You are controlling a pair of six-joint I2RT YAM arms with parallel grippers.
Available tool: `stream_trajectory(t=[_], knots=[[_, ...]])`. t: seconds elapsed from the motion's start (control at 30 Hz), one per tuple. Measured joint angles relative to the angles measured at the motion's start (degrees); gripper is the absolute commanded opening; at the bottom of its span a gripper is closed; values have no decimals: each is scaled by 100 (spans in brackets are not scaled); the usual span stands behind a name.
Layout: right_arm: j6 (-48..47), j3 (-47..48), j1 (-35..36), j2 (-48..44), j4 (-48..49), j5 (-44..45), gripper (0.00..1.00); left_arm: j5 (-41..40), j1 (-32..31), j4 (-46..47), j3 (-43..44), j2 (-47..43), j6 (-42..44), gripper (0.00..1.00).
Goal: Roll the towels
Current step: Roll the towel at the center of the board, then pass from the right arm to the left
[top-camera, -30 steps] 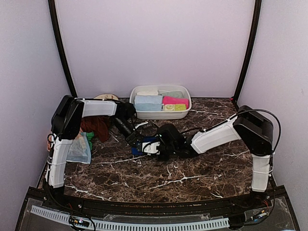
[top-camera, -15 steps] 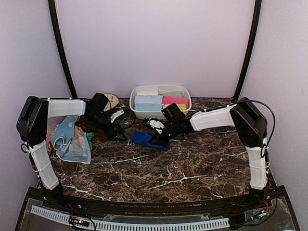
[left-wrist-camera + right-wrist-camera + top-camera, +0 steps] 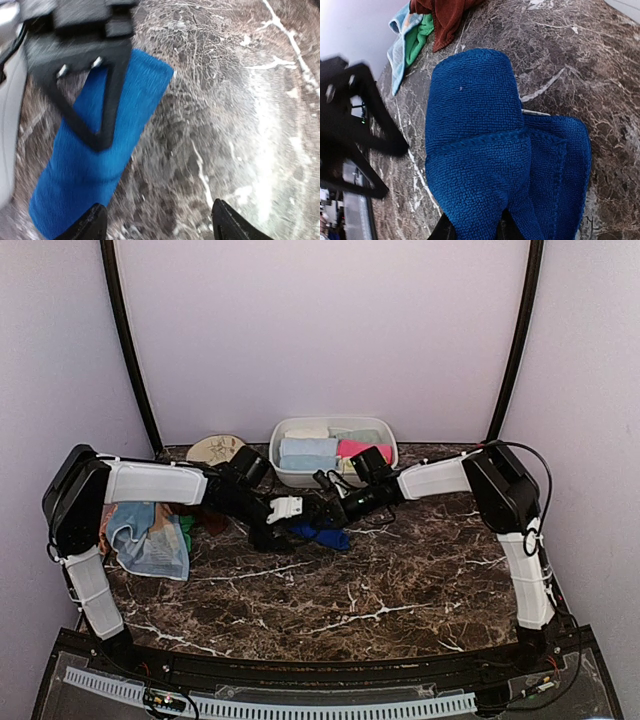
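Observation:
The rolled towel should go in the tub, so my left gripper will next grab the blue towel [image 3: 324,536] across its rolled layers and keep the roll together.
A royal blue towel [image 3: 324,536], partly rolled, lies on the marble table in front of the tub. In the right wrist view the blue towel [image 3: 485,150] fills the frame, and my right gripper [image 3: 475,231] is shut on its near folded edge. That right gripper [image 3: 333,518] comes in from the right. My left gripper [image 3: 292,520] hovers just left of the towel. Its jaws are open [image 3: 160,226] over bare marble, with the blue towel [image 3: 95,170] to their right. More towels [image 3: 150,535] lie heaped at the left, rust-brown [image 3: 447,15], green [image 3: 420,32] and light blue [image 3: 400,47].
A white oval tub [image 3: 334,478] at the back centre holds several rolled towels, among them light blue [image 3: 308,452] and pink [image 3: 365,449]. A cream patterned plate [image 3: 214,448] lies behind the left arm. Both forearms cross the table's middle.
My left gripper let go, swung out towards the towel pile and came back beside the blue towel with its jaws wider. The right gripper has dragged the towel slightly right, towards the tub.

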Motion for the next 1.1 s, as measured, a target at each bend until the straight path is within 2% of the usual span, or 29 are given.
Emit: stream_trajectory(t=[0.17, 0.4, 0.7, 0.93, 1.03, 1.1], knots=[[549, -68, -107, 98, 289, -422, 9, -935, -599, 1014, -146, 131, 459, 74], [1346, -227, -181, 179, 820, -903, 8, -1860, -916, 2144, -149, 675, 984, 74], [3189, -811, -330, 299, 2494, -1471, 4, -2476, -1021, 3220, -483, 907, 1569, 73], [4275, -1178, -328, 299, 3486, -1550, 2, -2813, -1095, 4096, -822, 981, 2013, 64], [4612, -1300, -328, 299, 3869, -1523, 1, -2949, -1115, 4332, -883, 1012, 2194, 54], [4784, -1340, -328, 299, 4026, -1486, 2, -3058, -1119, 4411, -890, 1021, 2302, 44]])
